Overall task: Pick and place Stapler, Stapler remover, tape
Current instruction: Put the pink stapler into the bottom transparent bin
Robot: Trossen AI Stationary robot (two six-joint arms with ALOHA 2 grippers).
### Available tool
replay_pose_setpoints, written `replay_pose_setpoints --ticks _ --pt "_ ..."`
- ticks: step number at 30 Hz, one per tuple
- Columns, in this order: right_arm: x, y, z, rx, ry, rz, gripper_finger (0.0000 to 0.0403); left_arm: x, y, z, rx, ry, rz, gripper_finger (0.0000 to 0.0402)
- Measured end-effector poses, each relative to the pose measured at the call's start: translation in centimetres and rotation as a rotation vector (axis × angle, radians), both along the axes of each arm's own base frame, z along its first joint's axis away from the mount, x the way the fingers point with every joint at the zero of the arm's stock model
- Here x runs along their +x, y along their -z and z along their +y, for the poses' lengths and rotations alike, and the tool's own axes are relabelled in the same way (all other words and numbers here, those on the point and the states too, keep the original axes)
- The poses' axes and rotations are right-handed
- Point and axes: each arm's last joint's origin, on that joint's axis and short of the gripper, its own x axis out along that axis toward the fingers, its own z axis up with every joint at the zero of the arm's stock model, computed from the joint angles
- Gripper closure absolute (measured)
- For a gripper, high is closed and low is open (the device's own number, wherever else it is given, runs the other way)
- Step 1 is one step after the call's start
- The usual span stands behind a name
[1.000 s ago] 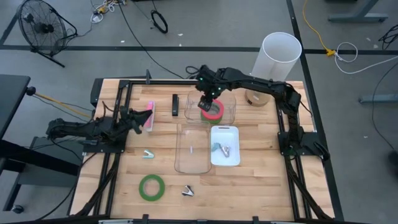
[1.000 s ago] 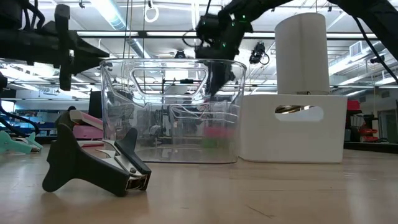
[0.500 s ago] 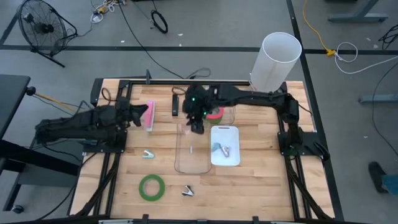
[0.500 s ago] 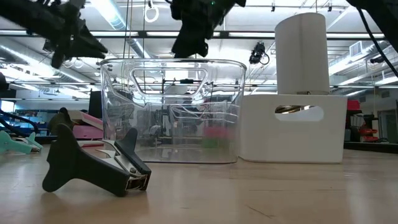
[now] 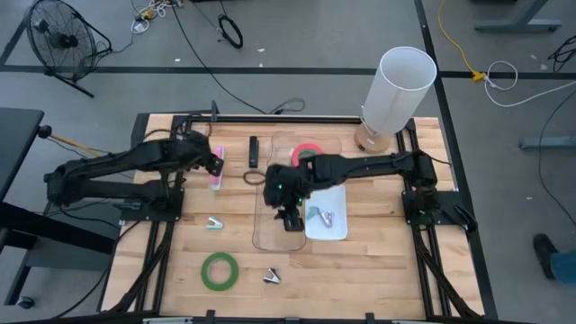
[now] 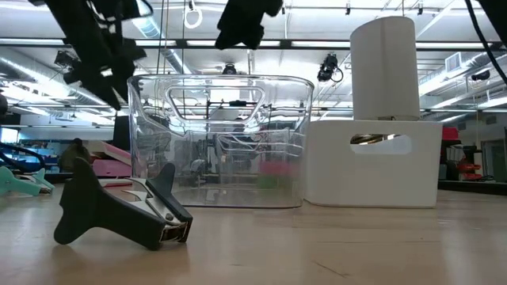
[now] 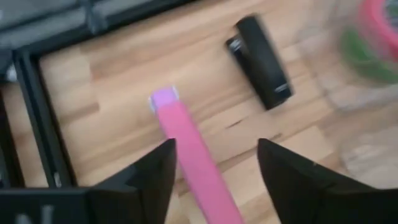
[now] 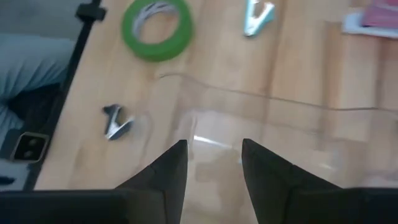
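Observation:
The pink stapler needs to be picked up next with my left gripper. It lies below my open fingers, and it should go into the bottom transparent bin.
A pink stapler (image 5: 214, 180) lies flat on the table at the far left. My left gripper (image 7: 216, 146) hovers open over it, one finger on each side, touching nothing. A black stapler (image 7: 261, 62) lies just beyond. A red-pink tape ring (image 5: 309, 149) rests in the far clear bin, on a green one (image 7: 367, 59). Another green tape ring (image 8: 155, 22) lies flat near the front edge. A teal staple remover (image 8: 256, 18) and a dark one (image 8: 115, 121) lie loose on the table. My right gripper (image 8: 213, 146) hangs open and empty over the nearer clear bin (image 5: 279, 236).
A white tray (image 5: 337, 189) holding staple removers stands right of the nearer clear bin. A tall white cylinder (image 5: 396, 90) stands at the far right corner. Black frame rails (image 5: 153, 243) run along the table's left and right sides.
My right gripper has left the far clear bin, where the red-pink tape stays, and gone toward the table's near edge until it is over the nearer clear bin. My left arm has risen, and its gripper has tipped downward over the pink stapler.

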Motion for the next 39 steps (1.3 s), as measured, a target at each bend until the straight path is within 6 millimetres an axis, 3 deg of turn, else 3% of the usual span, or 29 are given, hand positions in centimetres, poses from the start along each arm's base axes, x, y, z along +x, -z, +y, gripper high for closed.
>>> replay_pose_setpoints --ticks 7,16,25,33,39 --pt "-1.0 0.3 4.0 -0.052 -0.044 0.043 0.0252 1.2 2.0 1.6 -0.154 -0.142 0.057 0.0102" --pt "-2.0 0.5 7.6 -0.155 -0.08 0.045 0.0252 2.3 3.9 2.9 -0.257 -0.189 0.111 0.009" --pt "-2.4 0.5 8.8 -0.184 -0.089 0.037 0.0252 3.5 5.9 3.6 -0.334 -0.221 0.178 0.009" --pt "-2.4 0.5 8.7 -0.182 -0.081 0.048 0.0252 4.6 7.3 4.4 -0.298 -0.208 0.224 0.0091" --pt "-2.4 0.5 8.7 -0.177 -0.072 0.05 0.0252 4.8 8.0 4.5 -0.307 -0.168 0.282 0.0139"
